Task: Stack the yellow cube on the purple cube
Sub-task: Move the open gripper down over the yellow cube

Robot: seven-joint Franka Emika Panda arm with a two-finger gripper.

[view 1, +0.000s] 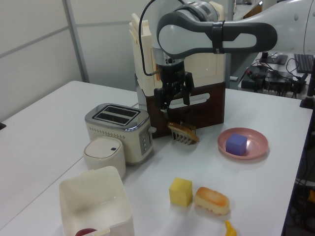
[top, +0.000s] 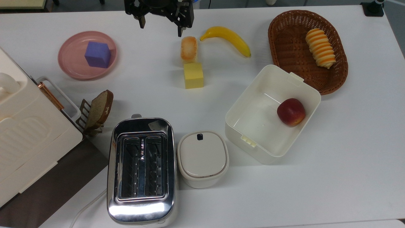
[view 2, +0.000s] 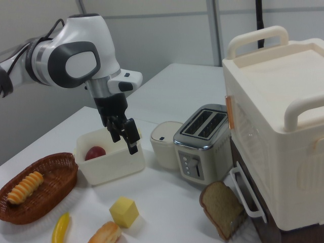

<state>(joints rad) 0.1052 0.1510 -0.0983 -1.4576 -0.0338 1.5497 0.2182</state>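
Note:
The gripper should next grab the yellow cube by its opposite sides, so that the cube's bottom stays free to rest on the purple cube [view 1: 236, 144].
The yellow cube [top: 193, 75] [view 1: 180, 191] [view 2: 124, 211] rests on the white table, just in front of an orange-topped bread roll [top: 189, 48]. The purple cube [top: 97, 54] [view 1: 236, 144] sits in the middle of a pink plate [top: 68, 60] [view 1: 257, 147] at the top view's left. My gripper [top: 161, 27] [view 1: 173, 102] [view 2: 124, 140] hangs in the air at the table's far edge in the top view, above and behind the roll. Its fingers are spread wide apart with nothing between them. It is well clear of both cubes.
A banana [top: 227, 36] lies right of the roll. A wicker basket [top: 335, 79] holds a striped pastry. A white box [top: 250, 95] contains an apple [top: 291, 111]. A toaster [top: 140, 171], a lidded pot [top: 203, 157], a bread slice [top: 100, 107] in a rack and a large white appliance [top: 28, 133] fill the near left.

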